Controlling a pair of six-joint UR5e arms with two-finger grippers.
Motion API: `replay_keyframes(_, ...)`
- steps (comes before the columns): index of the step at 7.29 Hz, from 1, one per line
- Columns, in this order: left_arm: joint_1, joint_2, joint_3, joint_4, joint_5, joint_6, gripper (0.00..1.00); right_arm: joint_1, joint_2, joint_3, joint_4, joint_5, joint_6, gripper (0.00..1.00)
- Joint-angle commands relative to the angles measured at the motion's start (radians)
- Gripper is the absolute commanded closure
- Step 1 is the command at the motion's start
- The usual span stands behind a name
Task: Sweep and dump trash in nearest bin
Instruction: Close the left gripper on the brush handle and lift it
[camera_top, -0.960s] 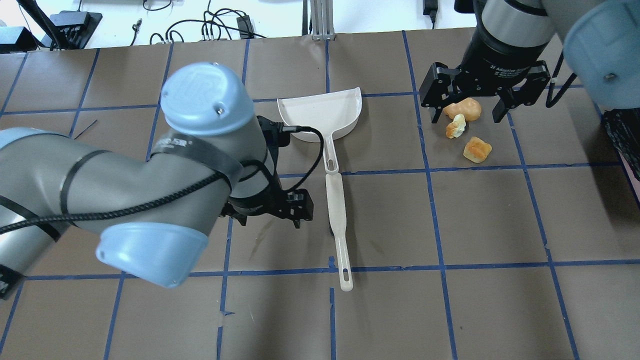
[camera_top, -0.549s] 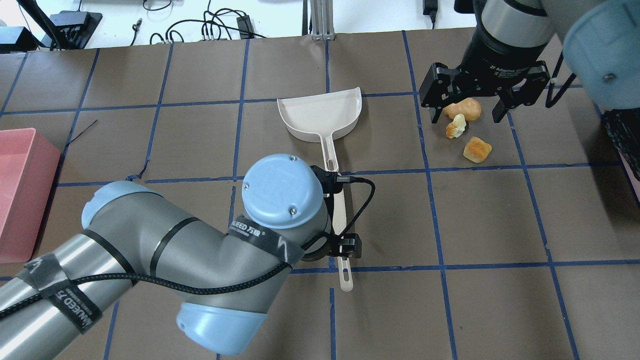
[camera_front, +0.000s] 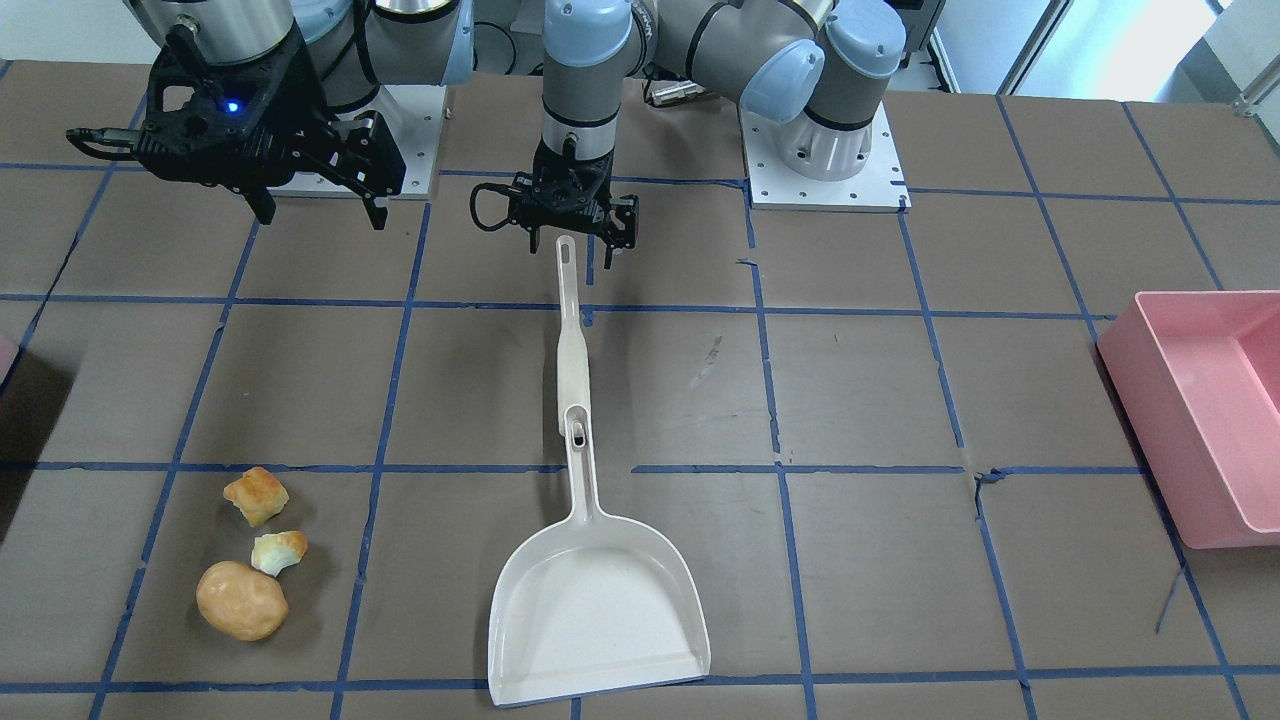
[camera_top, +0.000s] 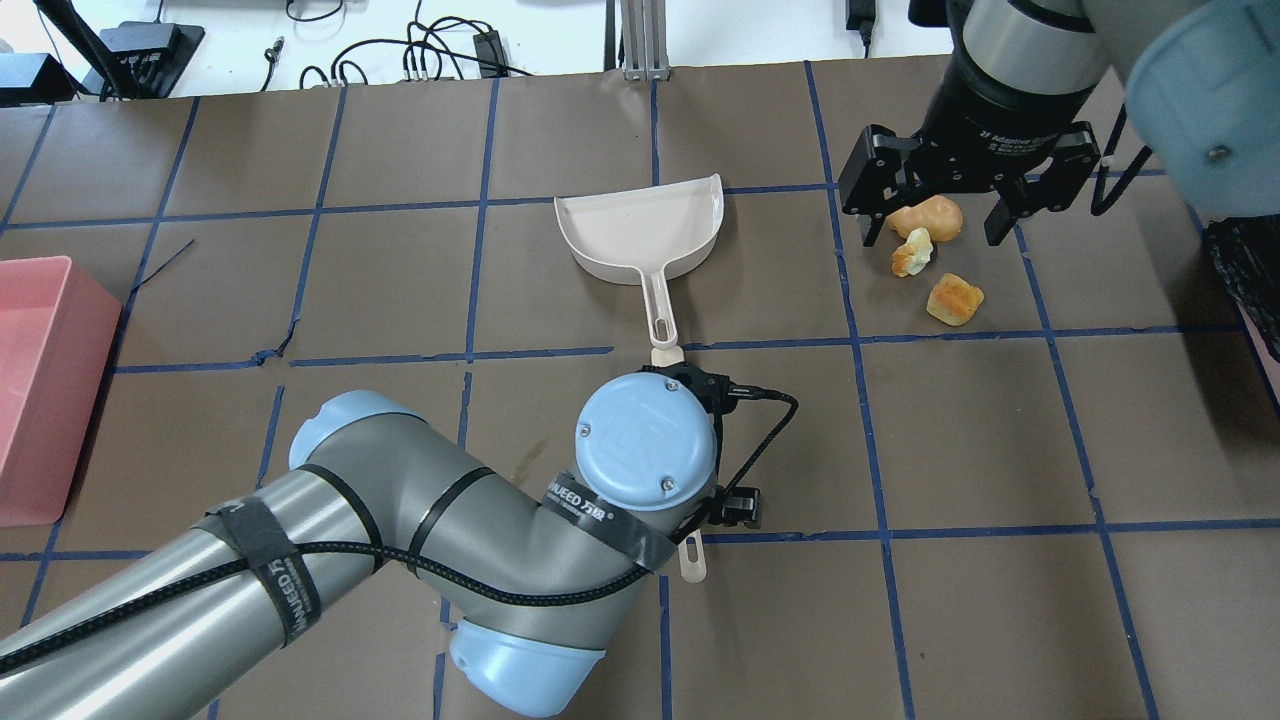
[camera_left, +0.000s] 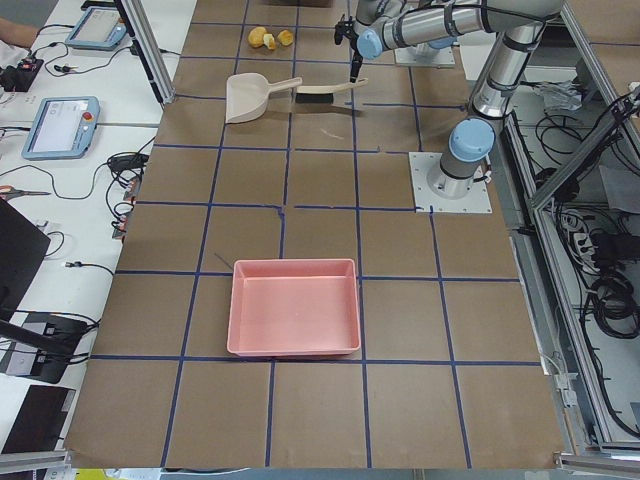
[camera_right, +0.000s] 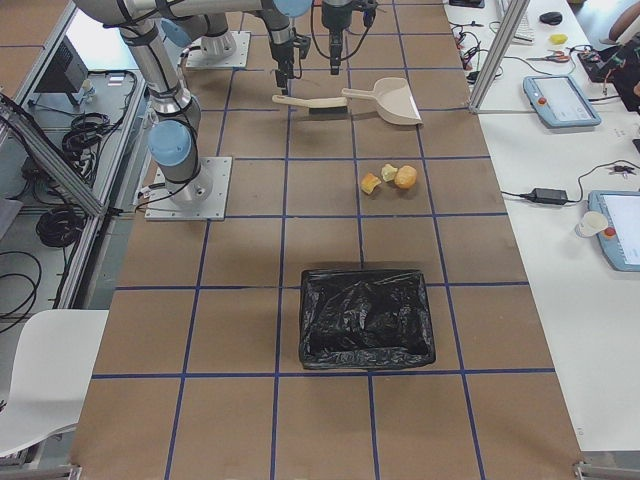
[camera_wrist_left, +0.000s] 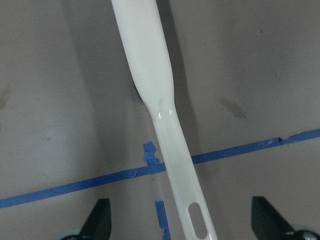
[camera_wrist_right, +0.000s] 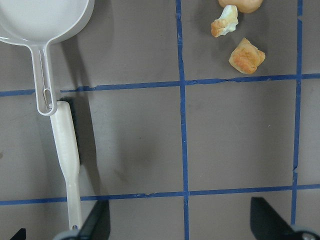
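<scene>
I need to grab the dustpan with my right gripper next, and I should take it by its narrow handle (camera_front: 581, 466), because the pan is far too wide for my fingers.
The trash lies together on the brown table: a tan potato-like lump (camera_front: 241, 600), a pale bread chunk (camera_front: 279, 551) and a golden bread chunk (camera_front: 256, 495). All three also show in the overhead view, the lump (camera_top: 930, 215), the pale chunk (camera_top: 912, 252) and the golden chunk (camera_top: 954, 299). A white brush (camera_front: 572, 350) lies end to end with a white dustpan (camera_front: 598, 600). My left gripper (camera_wrist_left: 182, 225) is open and straddles the thin end of the brush handle (camera_wrist_left: 155, 75). My right gripper (camera_top: 937, 225) is open and empty, high above the table. A large part of the pink bin (camera_top: 1268, 345) shows at the left edge.
A large pink rectangular bin (camera_front: 1160, 420) stands at the table end on my left. A black bag (camera_right: 368, 318) covers a container near the trash, on my right. My left arm's elbow (camera_top: 350, 520) spans the near left of the table.
My left arm has swung right and back toward the robot, from beside the brush to over its handle end. The right arm, brush, dustpan and trash have not moved.
</scene>
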Motion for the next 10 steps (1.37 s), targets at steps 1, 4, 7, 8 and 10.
replay_keyframes(1, -0.031, -0.041, -0.007, 0.037, 0.064, 0.006, 0.01, 0.000, -0.001, 0.001, 0.000, 0.000, 0.000, 0.00)
replay_keyframes(4, -0.043, -0.071, -0.010, 0.039, 0.063, 0.006, 0.05, 0.000, -0.001, 0.001, 0.000, 0.000, 0.000, 0.00)
replay_keyframes(7, -0.043, -0.092, -0.005, 0.039, 0.060, -0.017, 0.30, 0.000, 0.000, -0.001, -0.007, 0.000, 0.000, 0.00)
replay_keyframes(8, -0.049, -0.100, -0.007, 0.039, 0.060, -0.046, 0.31, 0.000, 0.002, -0.001, -0.005, 0.000, 0.000, 0.00)
replay_keyframes(10, -0.049, -0.098, -0.005, 0.040, 0.060, -0.048, 0.34, 0.000, 0.002, 0.001, -0.005, 0.000, 0.000, 0.00)
